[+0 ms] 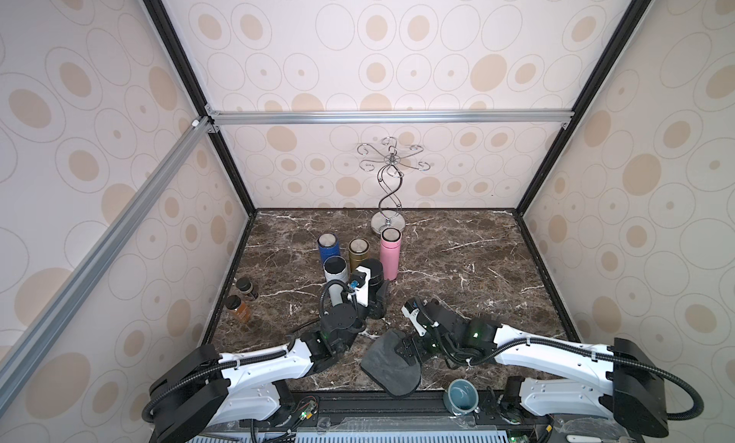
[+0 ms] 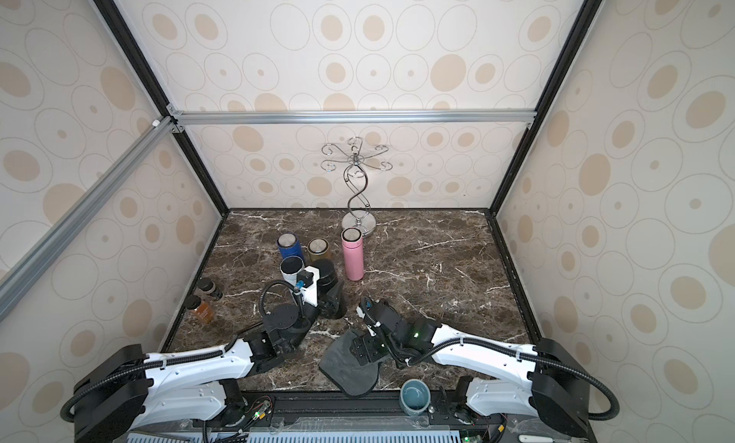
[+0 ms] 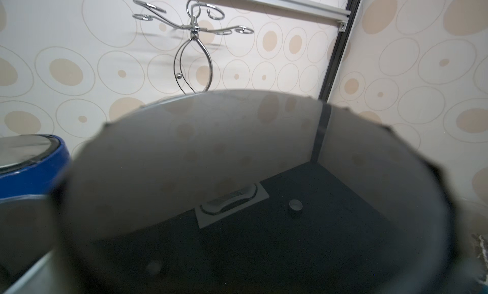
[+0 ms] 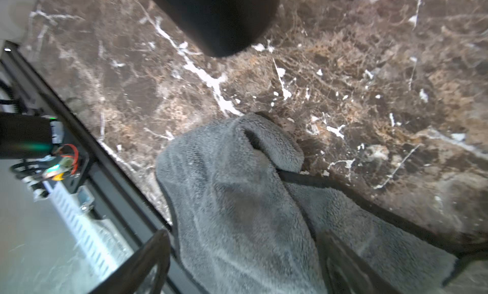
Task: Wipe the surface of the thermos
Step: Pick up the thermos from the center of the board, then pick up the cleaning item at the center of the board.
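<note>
My right gripper should next take hold of the middle of the grey fleece cloth [image 1: 387,365], which leaves cloth bunched past its fingers to wipe the thermos.
A black thermos [image 1: 373,268] [image 2: 328,270] is front-centre in a cluster of flasks, and my left gripper [image 1: 376,298] [image 2: 332,298] is shut on its body. Its dark lid [image 3: 250,174] fills the left wrist view and hides the jaws. In the right wrist view its black lower end [image 4: 219,18] is in the air above the marble. A grey fleece cloth [image 1: 387,365] [image 2: 346,371] [image 4: 237,200] lies at the table's front edge. My right gripper [image 1: 403,347] [image 2: 364,349] [image 4: 245,258] stands open over it, one finger on each side of the cloth.
Blue [image 1: 329,248], gold [image 1: 359,252], pink [image 1: 389,258] and white [image 1: 335,272] flasks crowd the black one. A chrome cup stand [image 1: 387,190] stands behind. Two spice jars [image 1: 242,298] sit at the left wall, and a teal mug [image 1: 463,397] is on the front rail.
</note>
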You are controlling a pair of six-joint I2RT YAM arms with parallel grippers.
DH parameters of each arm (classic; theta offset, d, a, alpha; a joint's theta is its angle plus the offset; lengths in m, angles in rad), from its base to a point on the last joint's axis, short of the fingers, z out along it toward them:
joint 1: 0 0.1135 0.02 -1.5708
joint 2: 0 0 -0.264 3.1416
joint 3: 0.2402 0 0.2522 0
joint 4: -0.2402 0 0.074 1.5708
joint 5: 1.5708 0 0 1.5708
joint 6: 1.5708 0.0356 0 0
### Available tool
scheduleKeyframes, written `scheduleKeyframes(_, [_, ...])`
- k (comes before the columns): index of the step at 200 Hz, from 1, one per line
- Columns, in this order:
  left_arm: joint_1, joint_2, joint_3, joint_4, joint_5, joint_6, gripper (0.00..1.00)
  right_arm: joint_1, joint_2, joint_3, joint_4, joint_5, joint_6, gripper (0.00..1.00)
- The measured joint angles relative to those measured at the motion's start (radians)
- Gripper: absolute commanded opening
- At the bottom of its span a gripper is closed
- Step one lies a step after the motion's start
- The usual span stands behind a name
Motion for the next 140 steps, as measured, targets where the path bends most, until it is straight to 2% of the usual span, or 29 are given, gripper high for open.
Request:
scheduleKeyframes(48, [0.002,-0.056,-0.008,-0.044,0.005,-0.024,0.0,0.072,0.134,0.002,0.047,0.089,0.047,0.92])
scheduleKeyframes(91, [0.01,-0.068,-0.022,-0.067,0.004,-0.034,0.0,0.092,0.261,0.018,0.076,0.126,0.087,0.88])
scheduleKeyframes(122, [0.013,-0.068,-0.022,-0.068,0.005,-0.038,0.0,0.094,0.281,0.026,0.103,0.159,0.136,0.8])
scheduleKeyframes(140, [0.016,-0.068,-0.022,-0.068,0.006,-0.041,0.0,0.094,0.282,0.018,0.117,0.181,0.159,0.64])
